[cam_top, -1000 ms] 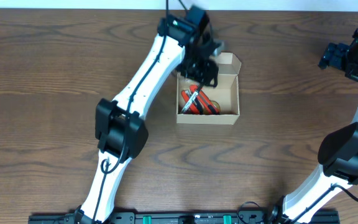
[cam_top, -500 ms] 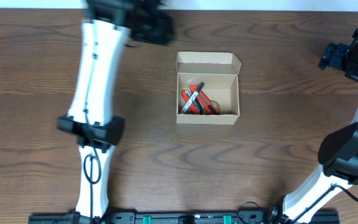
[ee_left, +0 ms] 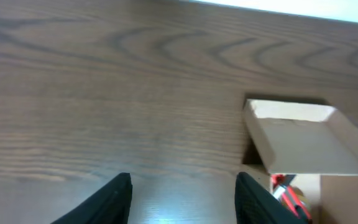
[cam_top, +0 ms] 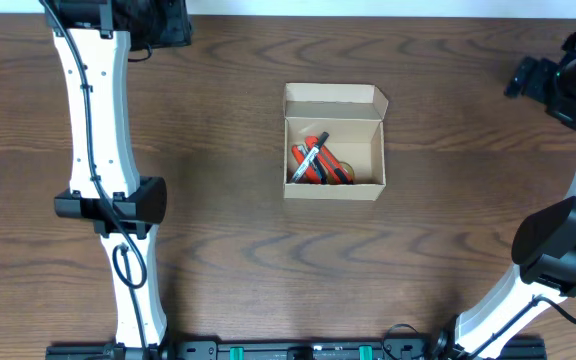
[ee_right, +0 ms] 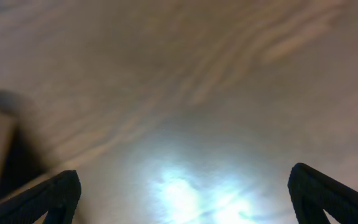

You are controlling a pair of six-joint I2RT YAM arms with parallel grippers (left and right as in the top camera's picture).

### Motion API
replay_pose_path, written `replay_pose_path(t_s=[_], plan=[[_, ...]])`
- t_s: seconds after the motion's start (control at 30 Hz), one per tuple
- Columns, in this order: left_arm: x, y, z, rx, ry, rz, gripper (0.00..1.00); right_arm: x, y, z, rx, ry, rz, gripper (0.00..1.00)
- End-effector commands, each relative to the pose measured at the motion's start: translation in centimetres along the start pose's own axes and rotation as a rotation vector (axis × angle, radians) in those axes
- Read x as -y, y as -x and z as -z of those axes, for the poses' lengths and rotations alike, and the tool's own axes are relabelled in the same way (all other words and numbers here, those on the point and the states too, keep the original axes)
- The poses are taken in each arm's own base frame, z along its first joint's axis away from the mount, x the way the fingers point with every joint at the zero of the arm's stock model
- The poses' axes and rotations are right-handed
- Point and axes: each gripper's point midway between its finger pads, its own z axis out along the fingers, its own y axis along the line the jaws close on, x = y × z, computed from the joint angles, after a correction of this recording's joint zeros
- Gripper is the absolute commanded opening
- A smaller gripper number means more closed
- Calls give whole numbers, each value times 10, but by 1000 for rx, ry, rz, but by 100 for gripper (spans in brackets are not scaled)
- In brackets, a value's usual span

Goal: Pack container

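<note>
My right gripper should next close empty and catch the folded-back flap lid (cam_top: 334, 102) from under its nearer side, so that it can swing the container (cam_top: 368, 150) shut.
The tan cardboard container (cam_top: 368, 150) stands open at the table's centre, its flap lid (cam_top: 334, 100) folded back. Inside lie red cutters and a marker (cam_top: 317, 162). The box also shows at the right edge of the left wrist view (ee_left: 309, 143), with red items (ee_left: 284, 193) inside. My left gripper (cam_top: 168, 25) is at the far left top of the table, open and empty (ee_left: 182, 199), well away from the box. My right gripper (cam_top: 528, 78) is at the far right top, open wide and empty (ee_right: 185, 199) over bare wood.
The dark wood table (cam_top: 218, 220) surrounds the box. The table's far edge meets a white wall (ee_left: 291, 6) behind the box. The arms' bases stand at the front edge (cam_top: 133, 330).
My left arm has swung from over the box to the far left top corner of the table. The box and its contents have stayed in place. The right arm has shifted only slightly.
</note>
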Motion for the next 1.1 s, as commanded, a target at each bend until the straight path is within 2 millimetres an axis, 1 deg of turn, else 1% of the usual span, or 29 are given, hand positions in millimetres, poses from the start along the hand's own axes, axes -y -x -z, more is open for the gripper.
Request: replay_pose_path(t_s=[0.0,0.03,0.1,0.13,0.17,0.23,0.27,0.3,0.33,0.4,0.43,0.47,0.5,0.6,0.63,0.73,0.8,0.87,0.9,1.0,1.07], plan=[[-23,-27,-26,-150,86,37,45,-27,-1,4,-12,154,-80,99],[-28,-31,-40,-181,94,60,43,-33,2,4,-6,184,-107,99],[-34,-35,-66,-216,97,112,34,-46,9,5,17,243,-118,99],[-33,-37,-83,-231,78,133,29,-56,14,7,35,285,-106,99],[-32,-38,-96,-239,50,140,26,-66,19,7,51,325,-92,99],[-28,-41,-119,-254,-18,159,25,-83,23,5,65,378,-76,99],[-25,-42,-125,-262,-56,172,25,-91,24,3,66,399,-75,99],[-23,-44,-130,-270,-92,191,23,-99,24,-2,60,415,-71,99],[-21,-45,-133,-278,-124,210,19,-106,23,-7,50,423,-72,94],[-20,-47,-136,-290,-164,237,8,-118,14,-25,-2,419,-103,69],[-20,-48,-136,-294,-175,243,6,-124,9,-35,-34,414,-120,59],[-22,-48,-137,-297,-173,248,6,-129,2,-47,-72,406,-137,54],[-22,-49,-137,-300,-172,248,6,-134,-3,-58,-100,399,-142,50],[-22,-53,-136,-318,-170,250,6,-147,-21,-90,-182,382,-134,50],[-21,-56,-135,-328,-168,250,6,-151,-28,-101,-213,378,-129,49],[-18,-62,-139,-357,-174,253,6,-164,-45,-125,-294,405,-124,34],[-11,-68,-145,-386,-204,259,6,-171,-55,-137,-346,435,-129,24],[-2,-73,-152,-416,-255,271,6,-176,-63,-146,-393,467,-138,15],[4,-76,-156,-433,-283,277,6,-179,-67,-149,-414,484,-142,13],[12,-86,-171,-480,-305,283,6,-182,-72,-154,-444,506,-141,13],[19,-93,-179,-507,-325,285,6,-183,-73,-154,-451,513,-142,2]])
